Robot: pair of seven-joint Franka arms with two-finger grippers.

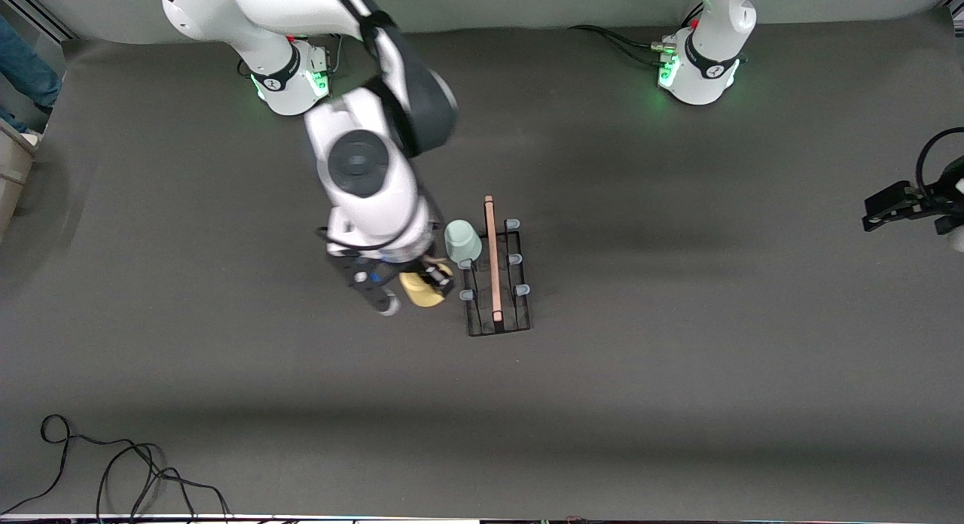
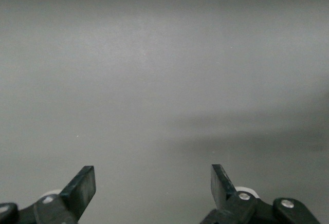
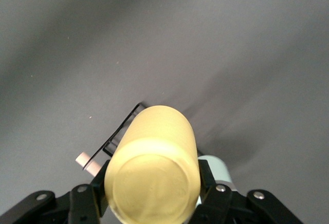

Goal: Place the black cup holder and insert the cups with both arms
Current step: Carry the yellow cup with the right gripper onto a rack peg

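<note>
I should keep my right gripper closed on the yellow cup and first lower it about 11 cm and move it about 4 cm toward the holder's peg. It's too early to let go, because the cup hangs short of the peg in the front view.
The black cup holder point(image 1: 497, 283) stands mid-table, its wooden rod handle point(image 1: 492, 260) along the top. The pale green cup point(image 1: 462, 242) sits upside down on a peg on the side toward the right arm's end. My right gripper point(image 1: 429, 281) is shut on the yellow cup point(image 1: 420, 290), held tilted beside the holder near a free peg point(image 1: 467, 294). In the right wrist view the yellow cup point(image 3: 153, 165) fills the jaws, with the green cup point(image 3: 218, 170) and the rack's wire edge point(image 3: 121, 131) past it. My left gripper point(image 1: 892, 205) is open and waits at the left arm's end. The light blue cup is out of view.
Black cables point(image 1: 113, 464) lie on the table's near edge toward the right arm's end. The left wrist view shows only bare grey table point(image 2: 164, 80) between its fingers point(image 2: 82, 188). The arm bases point(image 1: 290, 76) stand along the back.
</note>
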